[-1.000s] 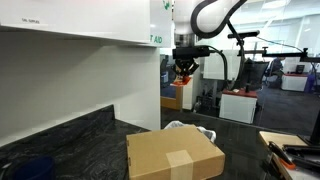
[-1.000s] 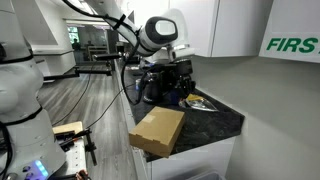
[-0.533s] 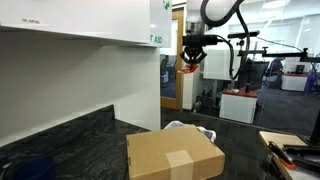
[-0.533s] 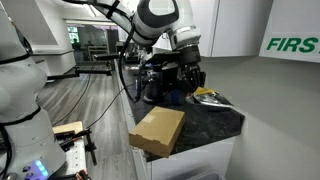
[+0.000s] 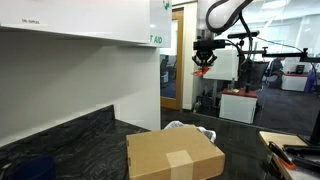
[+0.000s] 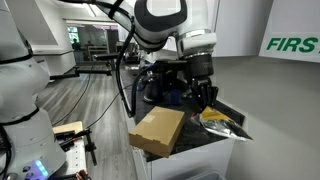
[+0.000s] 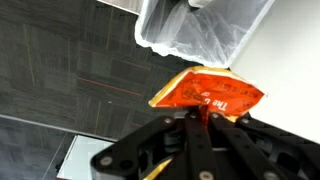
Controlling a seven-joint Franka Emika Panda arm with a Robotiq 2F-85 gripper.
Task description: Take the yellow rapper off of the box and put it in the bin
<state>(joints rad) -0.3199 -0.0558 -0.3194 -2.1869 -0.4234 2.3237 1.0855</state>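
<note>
The wrapper's orange end sits high above the white bag's rim, so my gripper now keeps holding the wrapper until it hangs lower over the bin.
My gripper is shut on the yellow and orange wrapper, which sticks out past the fingertips. In both exterior views the gripper hangs in the air past the end of the dark counter, clear of the brown cardboard box. The wrapper shows as a yellow patch below the fingers. In the wrist view a bin lined with a white plastic bag lies just beyond the wrapper. A white bag rim shows behind the box.
The dark speckled counter runs along a white wall under white cabinets. Its front edge drops off beside the box. My own arm's white base stands nearby. Tools lie on a table.
The gripper has risen and swung sideways with the wrapper, away from the box and along the counter towards the lined bin. The box has not moved.
</note>
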